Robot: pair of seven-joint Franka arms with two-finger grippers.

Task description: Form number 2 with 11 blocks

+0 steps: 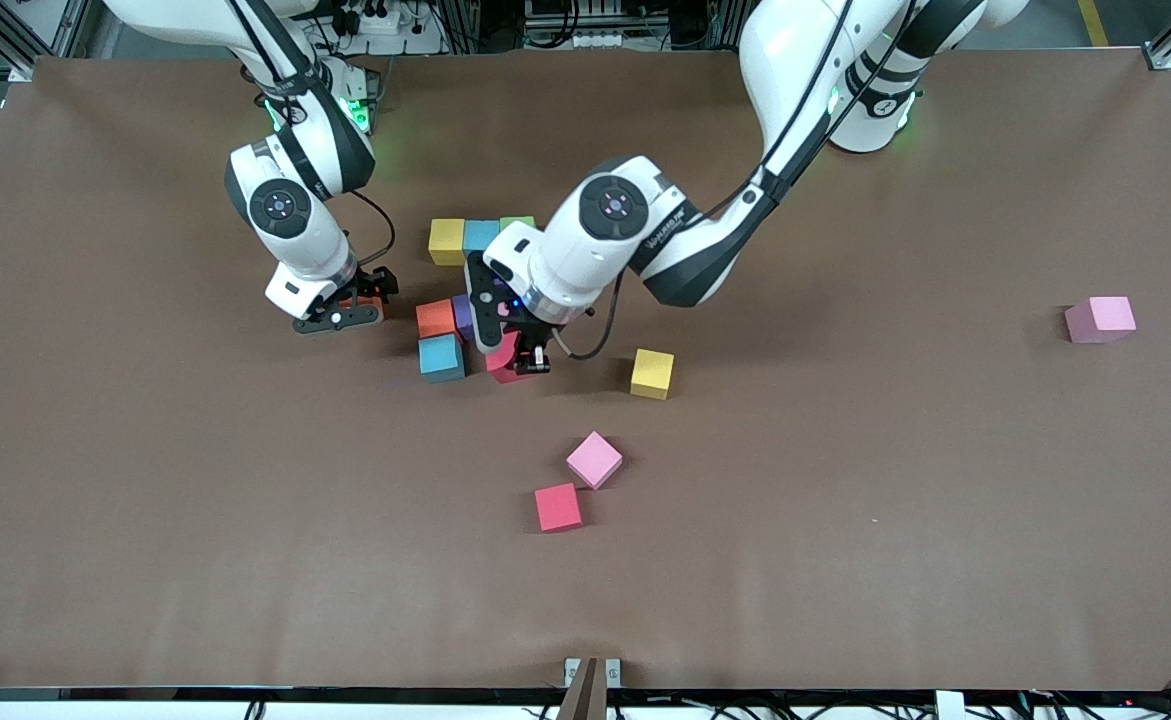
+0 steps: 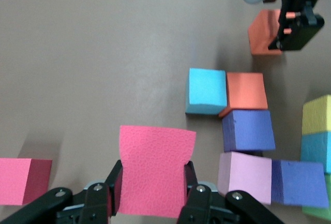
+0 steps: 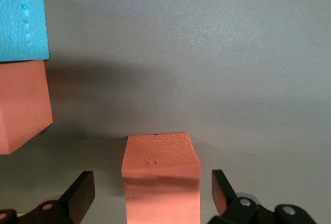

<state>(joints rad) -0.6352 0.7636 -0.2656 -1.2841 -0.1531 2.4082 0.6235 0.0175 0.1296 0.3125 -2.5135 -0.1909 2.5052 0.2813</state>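
Note:
I should grab the orange block by its opposite sides with my right gripper next. Then I will build the number's shape on past the blue block (image 1: 441, 357).
My left gripper (image 1: 517, 358) (image 2: 153, 185) is shut on a red block (image 2: 155, 175), low over the table beside the cluster of blocks. The cluster holds a blue block (image 1: 441, 357) (image 2: 207, 90), an orange block (image 1: 435, 318) (image 2: 247, 90), a purple one (image 2: 248, 130), a pink one (image 2: 244, 176), then a row of yellow (image 1: 446, 241), blue (image 1: 481, 236) and green (image 1: 517, 222). My right gripper (image 1: 343, 308) (image 3: 152, 193) stands open around another orange block (image 3: 161, 180) on the table, toward the right arm's end of the cluster.
Loose blocks lie nearer the front camera: a yellow one (image 1: 652, 373), a pink one (image 1: 594, 459) and a red one (image 1: 557, 507) (image 2: 20, 181). Another pink block (image 1: 1100, 319) sits alone toward the left arm's end of the table.

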